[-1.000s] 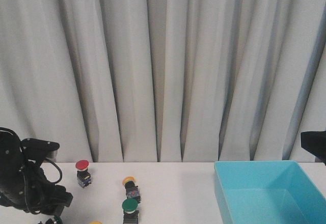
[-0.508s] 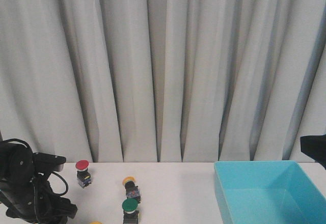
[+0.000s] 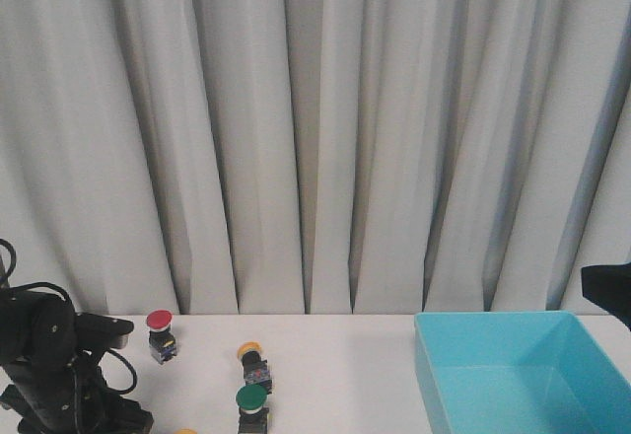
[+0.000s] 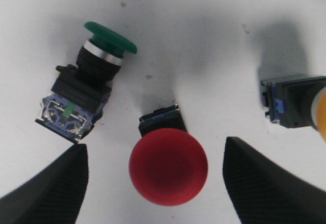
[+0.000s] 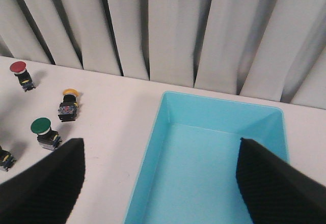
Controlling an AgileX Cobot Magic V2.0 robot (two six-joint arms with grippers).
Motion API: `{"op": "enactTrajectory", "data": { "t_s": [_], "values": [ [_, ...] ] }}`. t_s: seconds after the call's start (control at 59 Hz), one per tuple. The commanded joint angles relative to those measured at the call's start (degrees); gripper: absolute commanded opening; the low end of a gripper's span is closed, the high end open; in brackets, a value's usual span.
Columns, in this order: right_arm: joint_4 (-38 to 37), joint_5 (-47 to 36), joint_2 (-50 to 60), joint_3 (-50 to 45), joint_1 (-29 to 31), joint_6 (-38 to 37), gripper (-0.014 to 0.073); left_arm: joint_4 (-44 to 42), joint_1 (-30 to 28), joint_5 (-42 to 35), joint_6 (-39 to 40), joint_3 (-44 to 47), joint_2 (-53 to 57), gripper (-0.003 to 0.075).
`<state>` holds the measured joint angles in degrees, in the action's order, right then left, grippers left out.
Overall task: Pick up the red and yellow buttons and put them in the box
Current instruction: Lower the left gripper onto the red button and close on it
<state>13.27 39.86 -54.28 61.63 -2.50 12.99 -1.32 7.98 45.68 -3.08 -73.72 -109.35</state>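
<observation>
The left gripper's fingers are beside the red cap (image 4: 168, 166) above its black base (image 4: 162, 120), so the left gripper should close on the cap now.
Seen from the left wrist, a red button (image 4: 168, 167) lies on the white table between the spread fingers (image 4: 48, 188) of my left gripper (image 4: 155, 155), which is open and apart from its cap. Beside it lie a green-capped button (image 4: 84, 99) and a yellow button (image 4: 298, 102). The front view shows the left arm (image 3: 64, 375) low at the left. A second red button (image 3: 159, 333) and a yellow button (image 3: 253, 359) lie further back. The turquoise box (image 3: 493, 325) sits at the right. My right gripper (image 5: 160, 183) hangs open and holds nothing above the box's (image 5: 168, 112) near-left wall.
A green button (image 3: 252, 402) lies in front of the yellow one. Another button (image 5: 4, 159) shows at the edge of the right wrist view. A grey curtain (image 3: 315, 128) closes off the back of the table.
The left arm has sunk lower and shifted a little to the right in the front view. The right arm has sunk slightly, and the buttons have not moved.
</observation>
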Motion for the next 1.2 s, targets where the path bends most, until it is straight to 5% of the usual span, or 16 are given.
{"op": "enactTrajectory", "data": {
  "t_s": [0.0, 0.763, 1.186],
  "values": [
    [0.41, -3.62, 0.5, 1.99, 0.06, -0.02, 0.0579, 0.49, 0.38, -0.85, 0.18, -1.46, 2.08, 0.0536],
    [0.52, -3.5, 0.5, 1.99, 0.06, -0.02, 0.0579, 0.67, 0.38, -1.25, -0.84, -1.46, 1.67, 0.051],
    [2.44, -3.44, 0.5, 1.99, 0.06, 0.0, 0.0579, 3.43, 0.38, -1.05, -3.7, -1.46, 1.67, 0.0062]
  ]
}}
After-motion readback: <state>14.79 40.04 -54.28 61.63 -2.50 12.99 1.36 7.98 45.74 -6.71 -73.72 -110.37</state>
